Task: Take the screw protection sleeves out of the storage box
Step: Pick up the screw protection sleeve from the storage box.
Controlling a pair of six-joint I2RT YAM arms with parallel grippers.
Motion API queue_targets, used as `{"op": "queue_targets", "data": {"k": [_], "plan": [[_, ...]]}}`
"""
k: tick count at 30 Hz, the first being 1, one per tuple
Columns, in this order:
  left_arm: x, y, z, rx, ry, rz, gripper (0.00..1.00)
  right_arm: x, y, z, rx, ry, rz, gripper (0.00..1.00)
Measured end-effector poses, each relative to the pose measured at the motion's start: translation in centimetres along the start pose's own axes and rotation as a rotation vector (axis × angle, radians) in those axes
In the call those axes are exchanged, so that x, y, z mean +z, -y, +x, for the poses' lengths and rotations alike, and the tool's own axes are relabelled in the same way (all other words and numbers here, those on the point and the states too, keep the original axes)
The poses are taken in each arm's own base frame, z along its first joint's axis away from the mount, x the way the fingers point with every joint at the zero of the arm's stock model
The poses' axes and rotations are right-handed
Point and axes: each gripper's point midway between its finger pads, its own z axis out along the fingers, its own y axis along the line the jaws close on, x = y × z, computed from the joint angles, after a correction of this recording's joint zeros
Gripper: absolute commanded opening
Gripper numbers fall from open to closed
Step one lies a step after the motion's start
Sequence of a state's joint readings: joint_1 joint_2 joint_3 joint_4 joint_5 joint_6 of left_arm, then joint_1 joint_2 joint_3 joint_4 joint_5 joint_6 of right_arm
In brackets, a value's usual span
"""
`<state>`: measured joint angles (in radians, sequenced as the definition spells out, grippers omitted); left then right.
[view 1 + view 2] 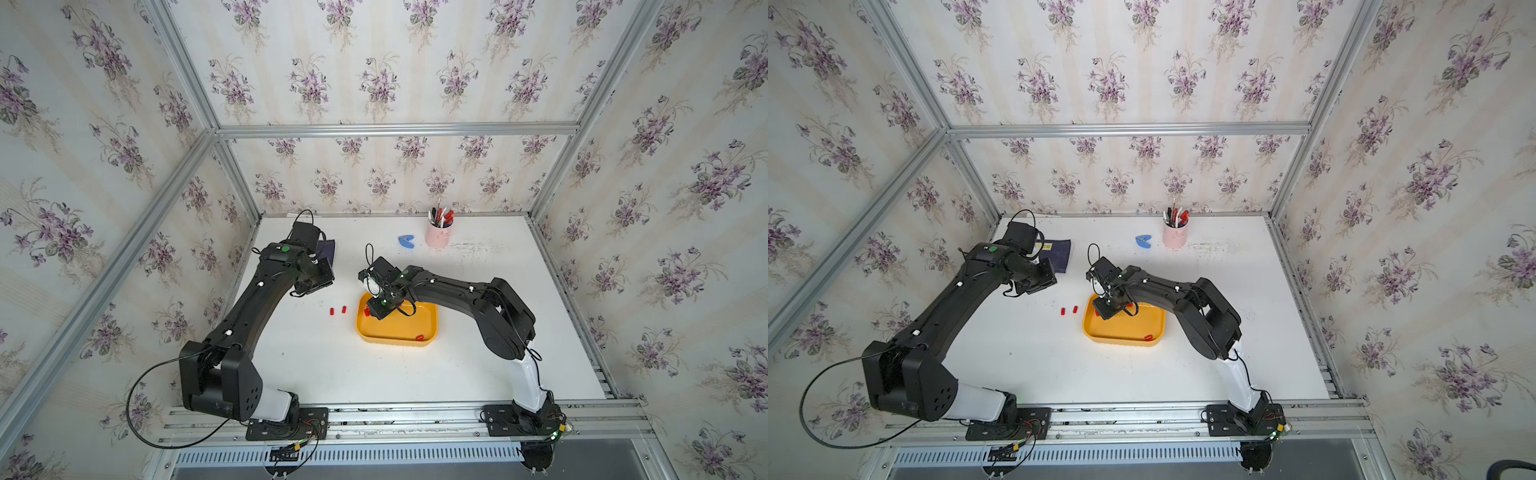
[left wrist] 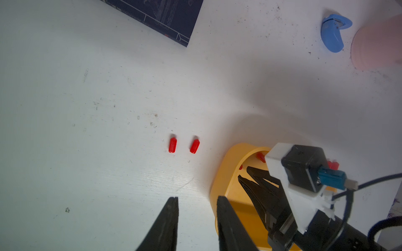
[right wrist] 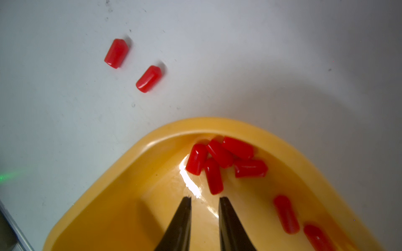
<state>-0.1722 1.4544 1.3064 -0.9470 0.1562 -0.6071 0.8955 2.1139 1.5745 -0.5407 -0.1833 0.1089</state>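
Observation:
A red sleeve from the heap of sleeves needs to be grabbed across its long sides by my right gripper next, so it can be lifted out and laid flat.
The storage box (image 1: 395, 341) is a shallow yellow tray in the middle of the table. Several red screw protection sleeves (image 3: 219, 153) are bunched in its far left corner, others (image 3: 286, 214) lie along the far wall, and one (image 1: 419, 337) sits near the front right corner. Two sleeves (image 1: 332, 311) (image 1: 344, 309) lie on the table just left of the tray. My right gripper (image 3: 205, 198) is open and empty, low over the tray floor just short of the bunch. My left gripper (image 2: 196, 198) is open and empty, above the table beside the tray's left rim (image 2: 217, 184).
A pink cup of pens (image 1: 439, 235) stands at the back, with a blue clip (image 1: 406, 241) beside it. A dark blue booklet (image 1: 1054, 255) lies at the back left, by the left wrist.

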Motion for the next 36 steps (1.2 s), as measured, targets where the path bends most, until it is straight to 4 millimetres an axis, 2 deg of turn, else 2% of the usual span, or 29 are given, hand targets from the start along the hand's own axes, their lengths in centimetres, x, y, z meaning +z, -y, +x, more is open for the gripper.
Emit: {"op": "queue_targets", "data": {"k": [8, 28, 31, 36], "plan": [[0.6, -0.6, 0.4, -0.005, -0.015, -0.006, 0.34, 0.9, 0.4, 0.5, -0.008, -0.017, 0.017, 0.29], [0.7, -1.0, 0.6, 0.003, -0.012, 0.001, 0.33, 2.0, 0.6, -0.3, -0.030, 0.006, 0.020, 0.28], [0.8, -1.0, 0.7, 0.006, -0.015, 0.000, 0.33, 2.2, 0.7, -0.5, -0.032, 0.014, 0.026, 0.26], [1.0, -1.2, 1.0, 0.009, -0.022, -0.005, 0.33, 2.5, 0.8, -0.6, -0.036, 0.026, 0.030, 0.14]]}}
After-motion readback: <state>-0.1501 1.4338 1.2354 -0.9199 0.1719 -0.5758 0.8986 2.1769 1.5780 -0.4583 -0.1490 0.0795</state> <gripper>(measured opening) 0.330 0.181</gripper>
